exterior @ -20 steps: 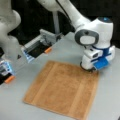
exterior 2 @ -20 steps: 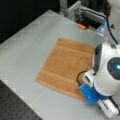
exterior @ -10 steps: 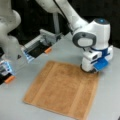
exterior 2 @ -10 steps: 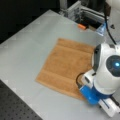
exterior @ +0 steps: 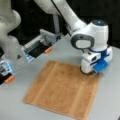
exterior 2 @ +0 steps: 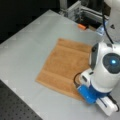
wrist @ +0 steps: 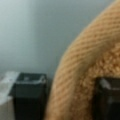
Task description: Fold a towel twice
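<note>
I should fold the towel over onto its opposite edge next, so my gripper should grab the towel by the corner of its hemmed edge.
The towel (exterior: 62, 90) (exterior 2: 65, 65), tan with paler stripes near two edges, lies spread flat and unfolded on the grey table (exterior: 110, 100) (exterior 2: 27, 45) in both front views. My gripper (exterior: 88, 71) (exterior 2: 79, 81) points straight down at one corner of it, at table level. In the wrist view the gripper (wrist: 68, 100) is open and straddles the towel (wrist: 95, 57). One finger (wrist: 30, 95) stands on the bare table beside the edge. The other finger (wrist: 107, 97) rests over the cloth.
A second white arm (exterior: 8, 32) stands at a front view's left. Black fixtures with orange parts (exterior: 47, 50) (exterior 2: 82, 26) line the table's back edge. A dark perforated board (exterior 2: 15, 107) borders the table at a front view's bottom left.
The gripper has settled a little lower onto the towel's corner. The towel itself lies as before.
</note>
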